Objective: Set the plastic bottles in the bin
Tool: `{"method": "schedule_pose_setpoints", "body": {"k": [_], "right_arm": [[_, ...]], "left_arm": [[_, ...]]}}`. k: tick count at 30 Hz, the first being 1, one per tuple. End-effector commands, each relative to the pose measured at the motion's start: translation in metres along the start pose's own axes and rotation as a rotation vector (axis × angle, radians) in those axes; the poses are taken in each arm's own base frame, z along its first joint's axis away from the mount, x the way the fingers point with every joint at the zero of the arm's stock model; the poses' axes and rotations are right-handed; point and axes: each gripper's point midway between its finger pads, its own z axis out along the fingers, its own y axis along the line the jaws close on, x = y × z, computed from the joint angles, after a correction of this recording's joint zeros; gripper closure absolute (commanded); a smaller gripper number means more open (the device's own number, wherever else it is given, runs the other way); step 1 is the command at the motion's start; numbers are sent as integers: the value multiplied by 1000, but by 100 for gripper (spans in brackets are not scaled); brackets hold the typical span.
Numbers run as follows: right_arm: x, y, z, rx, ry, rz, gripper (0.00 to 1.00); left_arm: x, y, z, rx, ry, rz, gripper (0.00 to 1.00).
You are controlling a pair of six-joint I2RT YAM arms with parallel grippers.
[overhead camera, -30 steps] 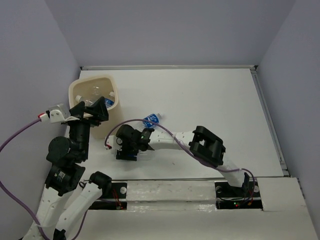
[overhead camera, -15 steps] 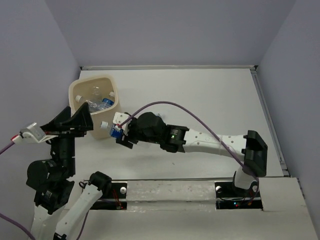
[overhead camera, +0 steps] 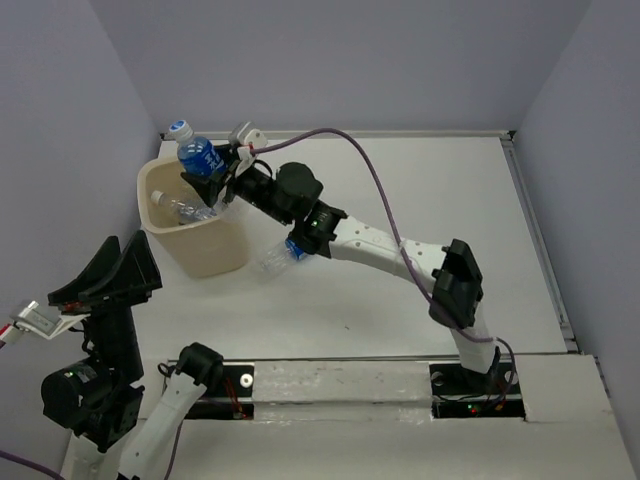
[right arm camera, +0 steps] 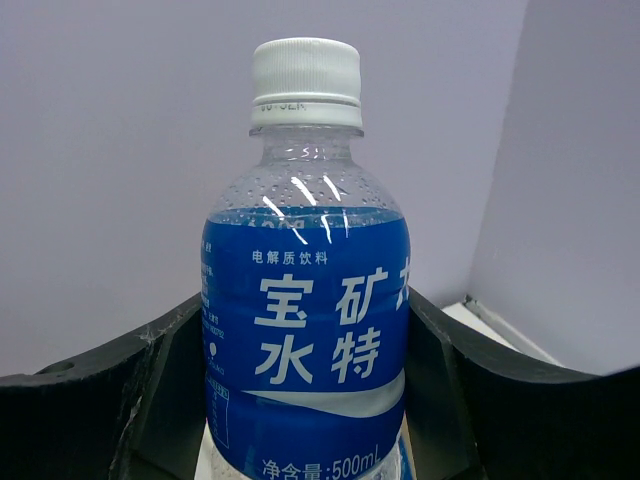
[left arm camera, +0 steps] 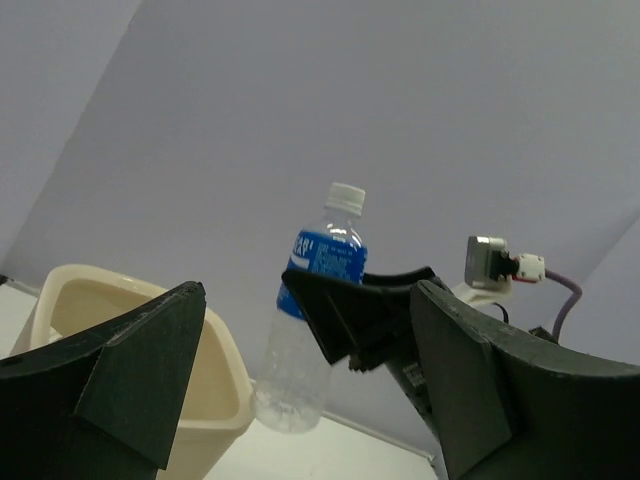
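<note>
My right gripper must keep holding: the bottle's bottom is beside the opening, so the bottle would hit the bin's rim [left arm camera: 222, 345] or fall outside if released now. I should move the gripper about 6 cm to the left and about 4 cm outward first, then let go of the bottle.
The beige bin [overhead camera: 213, 248] stands at the table's far left, with clear bottles [overhead camera: 181, 209] lying inside it. My right gripper [overhead camera: 207, 166] is shut on a plastic bottle [overhead camera: 197, 154] with a blue label and white cap, held above the bin's far rim, cap up. The right wrist view shows that bottle [right arm camera: 305, 320] upright between the black fingers [right arm camera: 450, 390]. Another bottle [overhead camera: 277, 257] lies on the table right of the bin. My left gripper [overhead camera: 128, 250] is open and empty, raised in front of the bin. Its wrist view shows the held bottle [left arm camera: 322, 290] and the bin's rim [left arm camera: 222, 345].
Grey walls close in the table on the left, back and right. The right arm [overhead camera: 380, 245] stretches across the table's middle with its purple cable [overhead camera: 372, 185] arching above. A raised edge strip [overhead camera: 535, 230] runs along the table's right side.
My right gripper has carried the bottle from beside the bin's front up to above the bin's far rim. My left arm has drawn back toward the near left.
</note>
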Motion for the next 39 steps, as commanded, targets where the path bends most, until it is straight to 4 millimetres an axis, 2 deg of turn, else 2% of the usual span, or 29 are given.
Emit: {"method": "schedule_pose_setpoints", "body": {"k": [1, 2, 3, 5, 6, 7, 8, 12, 13, 15, 16, 19, 20, 21, 22, 23, 24, 25, 27, 29, 30, 31, 32, 33, 34, 35, 36, 38, 39], "right_arm": [[-56, 1, 37, -52, -257, 78, 55], [-57, 0, 42, -46, -277, 84, 55], [-83, -1, 46, -46, -345, 80, 55], [-84, -2, 55, -38, -380, 70, 55], [-81, -2, 59, -39, -386, 74, 55], [-47, -7, 69, -40, -351, 86, 54], [-56, -4, 70, -58, -375, 102, 53], [-6, -7, 73, -30, -311, 140, 38], [-6, -8, 72, -25, -306, 141, 26], [2, -8, 71, -25, -277, 143, 18], [-6, -7, 70, -30, -278, 144, 12], [-8, -8, 65, -52, -252, 133, 6], [-26, -6, 60, -65, -269, 129, 6], [-14, -5, 58, -65, -238, 124, 6], [-16, -4, 55, -69, -231, 121, 6], [-38, -4, 48, -73, -257, 117, 6], [-45, -4, 44, -71, -263, 117, 7], [-27, -6, 36, -60, -232, 120, 9], [-39, -8, 20, -45, -245, 121, 14], [-80, -11, -3, -35, -299, 106, 22], [-64, -12, -11, -26, -254, 97, 23], [-86, -12, -23, -23, -277, 91, 24], [-87, -13, -30, -17, -268, 87, 25], [-65, -15, -41, -5, -214, 79, 25], [-63, -16, -50, 1, -200, 75, 26], [-86, -17, -65, 8, -233, 69, 28], [-59, -23, -78, 42, -175, 68, 30], [-56, -27, -98, 69, -155, 63, 37], [-55, -31, -118, 96, -136, 63, 41]], "left_arm": [[-3, 3, 2, -10, -41, 0, 7], [-1, 3, 3, -11, -35, 4, 7], [2, 0, 4, 2, -26, 6, 7], [3, -1, 5, 9, -24, 7, 7], [5, 0, 5, 8, -22, 10, 7], [6, 0, 5, 7, -20, 13, 7], [7, 1, 6, 2, -19, 17, 7], [6, 2, 5, 0, -25, 17, 8], [7, 2, 5, 1, -25, 19, 8], [8, 1, 6, 4, -23, 21, 8], [8, 1, 7, 4, -20, 34, 8], [6, 4, 7, -13, -26, 48, 8], [4, 6, 7, -22, -33, 55, 8], [4, 8, 7, -29, -36, 57, 8], [3, 8, 7, -33, -38, 61, 8], [4, 9, 8, -41, -36, 68, 8], [5, 9, 9, -41, -30, 75, 8], [8, 6, 12, -28, -15, 84, 8], [16, 0, 15, -1, 15, 97, 8], [26, -10, 18, 43, 53, 102, 8], [38, -12, 23, 49, 91, 106, 8], [40, -17, 25, 64, 107, 100, 8], [53, -24, 29, 98, 151, 104, 8], [59, -28, 30, 116, 176, 104, 8], [63, -33, 31, 131, 197, 94, 8], [80, -39, 34, 162, 254, 102, 8], [93, -41, 34, 178, 302, 114, 8], [114, -54, 34, 244, 392, 125, 8], [139, -53, 37, 250, 476, 149, 8]]}}
